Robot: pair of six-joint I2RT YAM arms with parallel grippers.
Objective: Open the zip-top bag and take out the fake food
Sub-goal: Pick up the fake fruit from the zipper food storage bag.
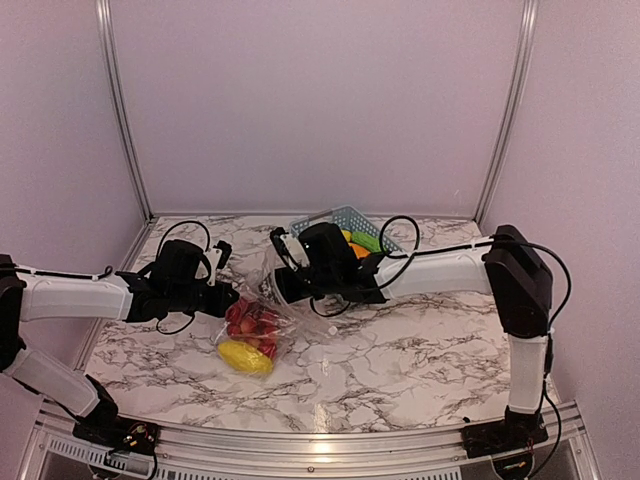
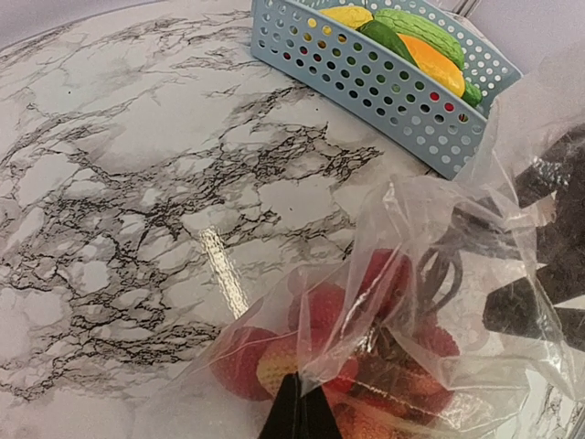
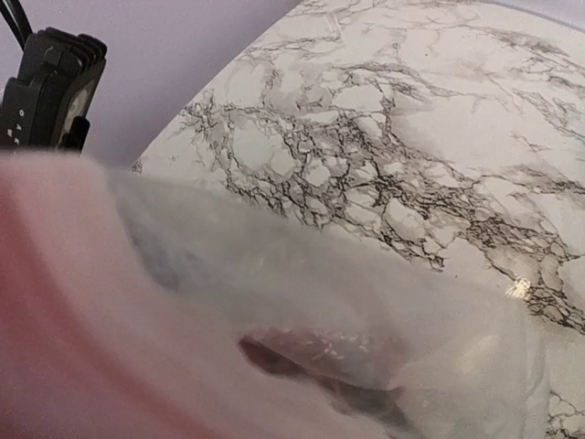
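My right gripper needs to grip the red lychees by their brown stem to take them out of the zip-top bag whole.
The clear zip-top bag [image 1: 262, 312] lies crumpled on the marble table between my two grippers. Inside it I see fake food: red lychees [image 1: 250, 320] and a yellow lemon-like piece [image 1: 245, 356]. My left gripper [image 2: 302, 404] is shut on a fold of the bag's plastic [image 2: 439, 238], just above the lychees [image 2: 320, 306]. My right gripper [image 1: 283, 287] is pressed against the bag's upper right edge. In the right wrist view, blurred plastic [image 3: 366, 274] covers the lens and hides its fingers, so how its jaws stand does not show.
A blue-grey perforated basket [image 1: 330, 218] stands behind the right gripper, its wall [image 2: 366, 78] close to the bag. It holds yellow, green and orange toy produce [image 2: 416, 46]. Pale walls close in the table at the back and sides.
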